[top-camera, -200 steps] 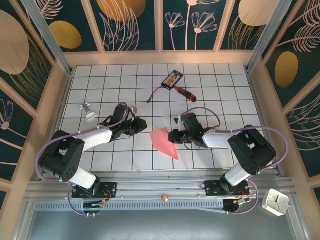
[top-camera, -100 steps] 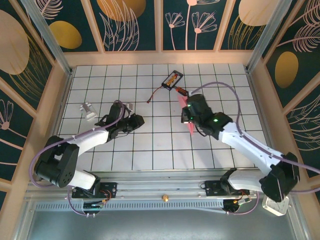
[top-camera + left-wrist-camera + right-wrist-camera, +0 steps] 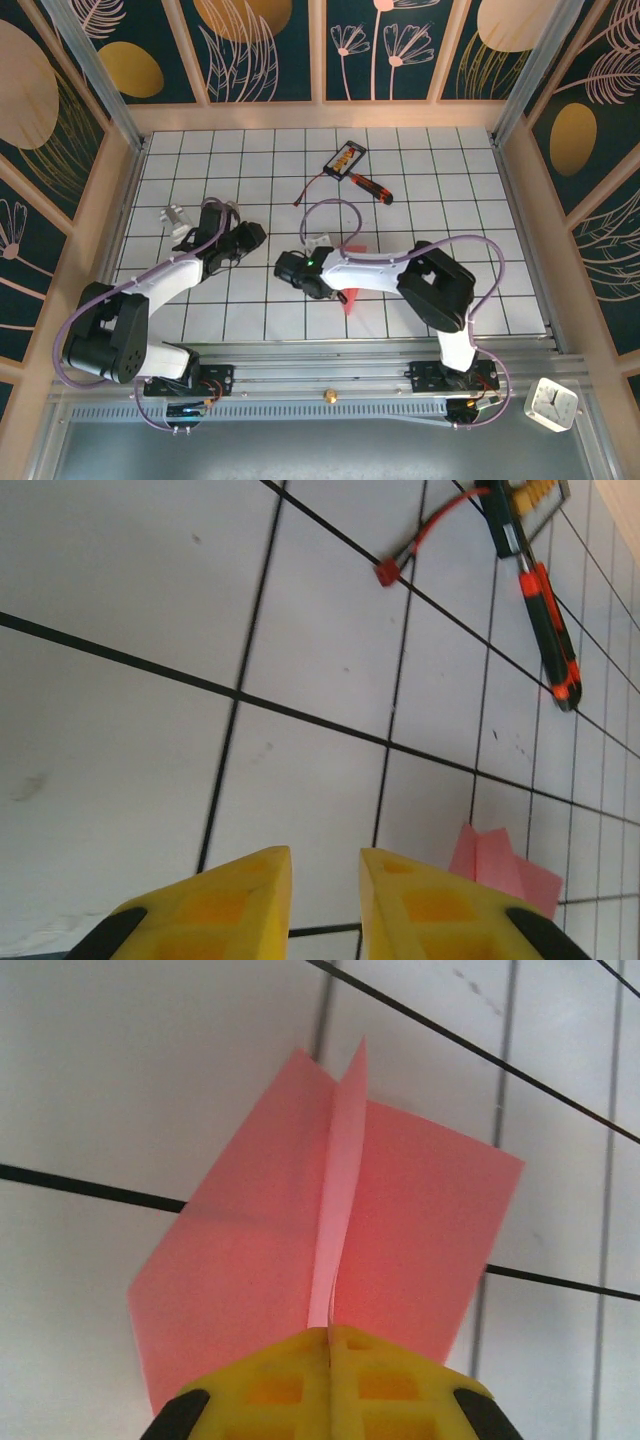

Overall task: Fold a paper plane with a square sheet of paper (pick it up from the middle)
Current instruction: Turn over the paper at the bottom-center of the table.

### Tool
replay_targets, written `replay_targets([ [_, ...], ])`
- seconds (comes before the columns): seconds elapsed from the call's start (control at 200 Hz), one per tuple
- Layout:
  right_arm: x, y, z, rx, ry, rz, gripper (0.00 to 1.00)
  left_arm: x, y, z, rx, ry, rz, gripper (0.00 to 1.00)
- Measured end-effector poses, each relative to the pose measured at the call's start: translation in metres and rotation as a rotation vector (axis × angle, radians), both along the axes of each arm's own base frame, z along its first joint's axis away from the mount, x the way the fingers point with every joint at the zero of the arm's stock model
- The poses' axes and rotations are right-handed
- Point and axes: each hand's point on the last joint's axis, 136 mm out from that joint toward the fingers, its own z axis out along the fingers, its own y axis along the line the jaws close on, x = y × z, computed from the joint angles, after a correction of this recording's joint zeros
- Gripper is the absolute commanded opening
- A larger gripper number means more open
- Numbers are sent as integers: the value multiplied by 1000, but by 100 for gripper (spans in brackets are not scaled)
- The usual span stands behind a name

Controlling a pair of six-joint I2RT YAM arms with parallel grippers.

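The paper plane's wings spread apart over the tiles beside its centre fold, so I should lay the paper plane about 7 cm across, toward my left arm, before opening my right gripper.
The pink-red paper plane [image 3: 400, 1230] is the square sheet folded into a dart with an upright centre ridge. It hangs just above the tiled floor. My right gripper [image 3: 330, 1332] is shut on the ridge at the near end, jaws pressed together. In the top view the plane [image 3: 345, 298] pokes out on both sides of the right forearm, near the table's middle, with the right gripper [image 3: 322, 280] by it. My left gripper [image 3: 325, 865] stands slightly open with nothing between its yellow fingers. It hovers over bare tiles left of the plane [image 3: 500, 865], and in the top view the left gripper [image 3: 250, 236] is apart from it.
A red-handled screwdriver [image 3: 370, 185] and a small black-and-orange card [image 3: 346, 157] with a thin red wire [image 3: 312, 188] lie at the back centre. A small white-grey object [image 3: 178, 220] sits at the left. A white clock [image 3: 551, 403] stands beyond the near right rail.
My right arm has swung from the far centre-right back toward the near left, carrying the plane. My left gripper has drawn back to the left and opened a little.
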Motion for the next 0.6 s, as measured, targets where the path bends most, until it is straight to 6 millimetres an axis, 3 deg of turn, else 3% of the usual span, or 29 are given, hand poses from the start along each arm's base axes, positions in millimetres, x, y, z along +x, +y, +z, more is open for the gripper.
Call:
replay_targets([
  [0.155,-5,36,-1,62,-5,34,0,0,9,-3,16,10,10,26],
  [0.275,-4,36,8,96,-15,30,0,-1,7,-4,8,15,0,25],
  [0.365,-1,16,26,149,-18,7,0,-3,4,-7,-1,27,-18,25],
  [0.465,13,-19,70,224,-60,-43,0,-4,1,-9,1,37,-38,25],
  [0.52,25,-44,99,244,-110,-82,0,-4,1,-9,9,34,-48,25],
  [0.601,36,-84,125,201,-170,-145,0,-2,1,-6,18,24,-60,25],
])
